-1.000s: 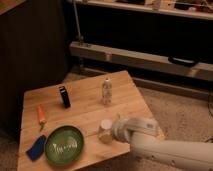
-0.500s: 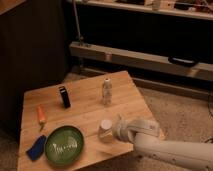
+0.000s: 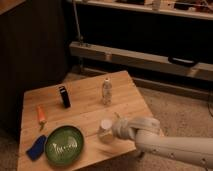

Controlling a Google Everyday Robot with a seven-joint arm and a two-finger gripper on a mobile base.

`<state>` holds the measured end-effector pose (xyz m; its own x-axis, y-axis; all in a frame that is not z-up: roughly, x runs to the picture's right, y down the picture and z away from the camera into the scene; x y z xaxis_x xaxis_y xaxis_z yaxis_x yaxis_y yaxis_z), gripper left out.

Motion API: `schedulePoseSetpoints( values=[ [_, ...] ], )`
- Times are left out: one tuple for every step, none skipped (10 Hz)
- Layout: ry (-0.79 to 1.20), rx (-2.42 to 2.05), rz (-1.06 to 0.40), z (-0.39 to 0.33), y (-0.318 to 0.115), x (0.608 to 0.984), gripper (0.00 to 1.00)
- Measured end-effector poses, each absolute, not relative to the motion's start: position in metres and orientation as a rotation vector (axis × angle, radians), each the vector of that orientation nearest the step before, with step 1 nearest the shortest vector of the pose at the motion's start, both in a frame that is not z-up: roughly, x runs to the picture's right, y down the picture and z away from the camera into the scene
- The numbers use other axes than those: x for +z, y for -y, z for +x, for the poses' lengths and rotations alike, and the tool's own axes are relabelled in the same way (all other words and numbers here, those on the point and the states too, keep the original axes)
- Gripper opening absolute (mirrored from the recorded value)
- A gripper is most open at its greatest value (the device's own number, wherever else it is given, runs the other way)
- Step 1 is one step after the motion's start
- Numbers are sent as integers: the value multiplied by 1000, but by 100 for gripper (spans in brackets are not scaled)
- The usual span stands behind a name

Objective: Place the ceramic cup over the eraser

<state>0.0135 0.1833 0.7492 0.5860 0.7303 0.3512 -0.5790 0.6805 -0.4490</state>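
My gripper grabs the cup by its side (image 3: pixel 106 128) next, to set the white ceramic cup over the black eraser.
The white ceramic cup (image 3: pixel 105 129) stands near the table's front edge, right of the green plate. My gripper (image 3: pixel 117 129) is right against the cup's right side at cup height, open; whether its fingers touch the cup is not visible. The white arm runs off to the lower right. The eraser (image 3: pixel 64 96), a black upright block, stands at the back left of the table, well away from the cup and the gripper.
A clear slim bottle (image 3: pixel 106 91) stands mid-table behind the cup. A green plate (image 3: pixel 64 145) lies at the front left with a blue lump (image 3: pixel 36 148) beside it. An orange carrot-like thing (image 3: pixel 41 114) lies at the left. The wooden table (image 3: pixel 90 112) reaches well past the cup on the right.
The gripper has crept slightly left, closer against the cup. The cup, eraser and the other things stay where they were.
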Motion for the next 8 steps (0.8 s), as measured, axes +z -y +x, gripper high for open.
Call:
schedulePoseSetpoints(
  values=[
    [559,776,-313,10,-183,754,80],
    [569,775,-323,8,-183,758,78],
    [590,770,-343,2,-184,763,65],
    [597,773,-349,4,-183,765,55],
    [600,777,-356,5,-184,768,47],
    [607,785,-364,4,-183,769,37],
    [610,795,-376,4,-183,772,24],
    [611,803,-382,3,-182,773,15]
  ],
)
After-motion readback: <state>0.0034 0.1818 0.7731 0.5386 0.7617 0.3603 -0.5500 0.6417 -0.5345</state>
